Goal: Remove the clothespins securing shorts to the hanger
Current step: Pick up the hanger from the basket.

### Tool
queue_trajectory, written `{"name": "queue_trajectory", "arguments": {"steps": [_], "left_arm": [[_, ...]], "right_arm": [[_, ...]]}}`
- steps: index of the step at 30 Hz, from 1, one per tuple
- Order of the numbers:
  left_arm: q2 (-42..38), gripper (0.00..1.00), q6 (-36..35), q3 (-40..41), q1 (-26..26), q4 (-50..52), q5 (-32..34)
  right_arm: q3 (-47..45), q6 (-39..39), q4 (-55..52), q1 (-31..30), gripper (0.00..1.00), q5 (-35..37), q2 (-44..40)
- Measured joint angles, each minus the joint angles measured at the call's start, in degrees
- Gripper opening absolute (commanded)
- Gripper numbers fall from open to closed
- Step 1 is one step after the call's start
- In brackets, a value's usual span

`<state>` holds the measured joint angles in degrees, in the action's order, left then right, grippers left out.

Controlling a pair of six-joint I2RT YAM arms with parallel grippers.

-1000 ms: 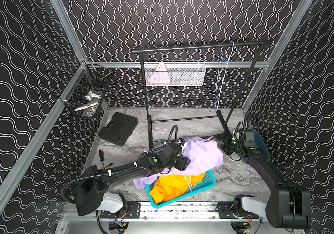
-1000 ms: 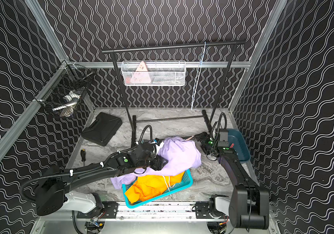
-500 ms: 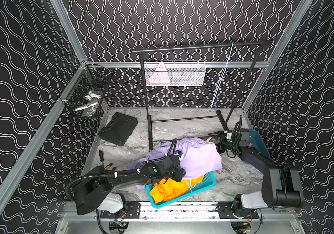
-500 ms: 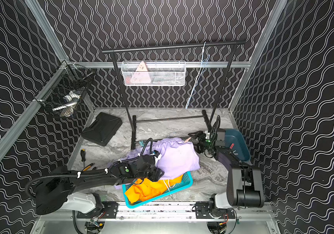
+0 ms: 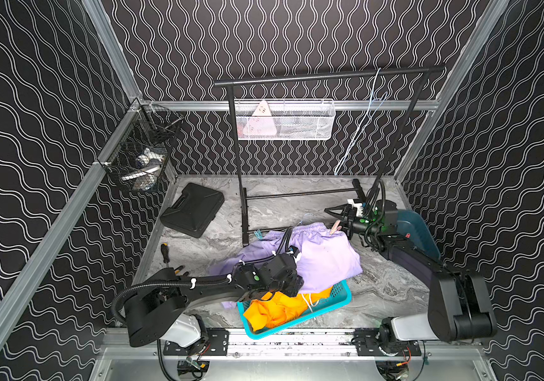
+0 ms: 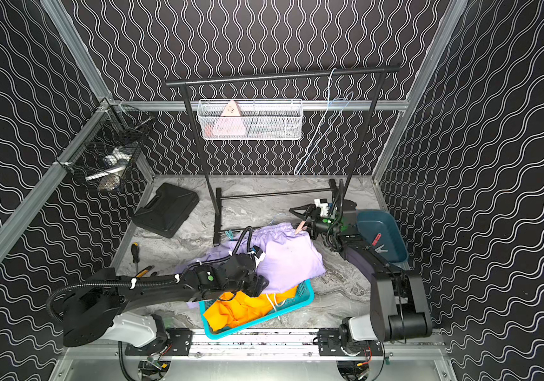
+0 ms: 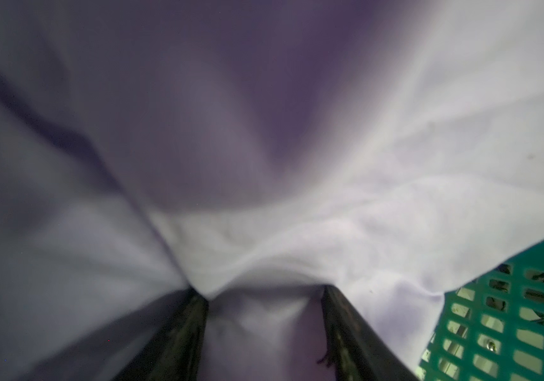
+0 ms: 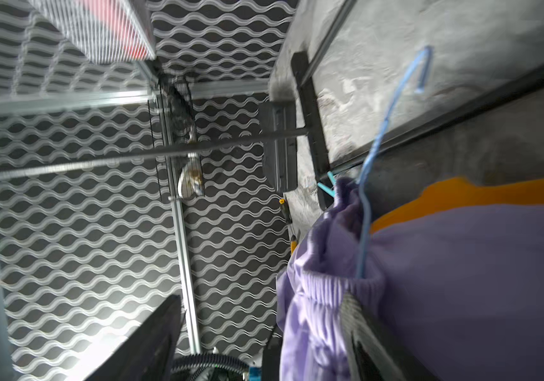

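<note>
Next, my right gripper grabs across the pale pinkish clothespin's handle ends, which stick out from the waistband, to hold the waistband steady while my left gripper goes to take the hanger's hook.
The lilac shorts lie spread on the table, their hem over the teal basket that holds the orange shorts. A blue wire hanger runs into the gathered waistband. A light blue clothespin sits at one waistband end, a pale pinkish one at the other. My right gripper is open right beside that pale pin, one finger against the waistband. At the basket's edge my left gripper is open, with lilac cloth lying between its fingers.
A black clothes rack spans the back, with a white mesh basket and a dangling blue wire hanger. A dark teal bin sits behind my right wrist. A black case and a screwdriver lie at the left.
The lilac shorts have sunk from a raised bunch to lying flat. My left gripper moved down to the basket's edge. My right gripper reached toward the waistband's end and narrowed slightly.
</note>
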<state>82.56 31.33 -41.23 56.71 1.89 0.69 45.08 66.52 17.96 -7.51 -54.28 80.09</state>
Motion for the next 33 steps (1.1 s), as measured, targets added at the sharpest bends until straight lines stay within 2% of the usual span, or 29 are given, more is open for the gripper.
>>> {"name": "queue_trajectory", "arguments": {"steps": [5, 7, 10, 13, 16, 19, 25, 33], "left_arm": [[0.2, 0.60, 0.0, 0.0, 0.0, 0.1, 0.2], [0.2, 0.60, 0.0, 0.0, 0.0, 0.1, 0.3], [0.2, 0.60, 0.0, 0.0, 0.0, 0.1, 0.6], [0.2, 0.60, 0.0, 0.0, 0.0, 0.1, 0.6], [0.1, 0.60, 0.0, 0.0, 0.0, 0.1, 0.6], [-0.1, 0.61, 0.0, 0.0, 0.0, 0.2, 0.6], [-3.3, 0.63, 0.0, -0.7, 0.1, 2.0, 0.6], [-15.3, 0.66, -1.7, -7.3, 0.1, 8.9, 3.6]], "right_arm": [[7.0, -15.6, -17.7, -4.3, 0.54, 6.2, -4.0], [7.7, -19.6, -22.4, -5.0, 0.52, 8.3, -4.3], [9.2, -25.2, -28.8, -7.5, 0.42, 11.6, -4.3], [10.1, -29.1, -31.8, -10.1, 0.33, 13.7, -4.3], [10.4, -31.7, -34.0, -11.4, 0.19, 15.7, -4.3], [10.9, -33.1, -35.1, -12.0, 0.11, 16.8, -4.4], [10.4, -35.8, -34.8, -12.5, 0.10, 18.4, -8.5], [9.6, -39.5, -31.3, -13.0, 0.10, 16.1, -12.8]]}}
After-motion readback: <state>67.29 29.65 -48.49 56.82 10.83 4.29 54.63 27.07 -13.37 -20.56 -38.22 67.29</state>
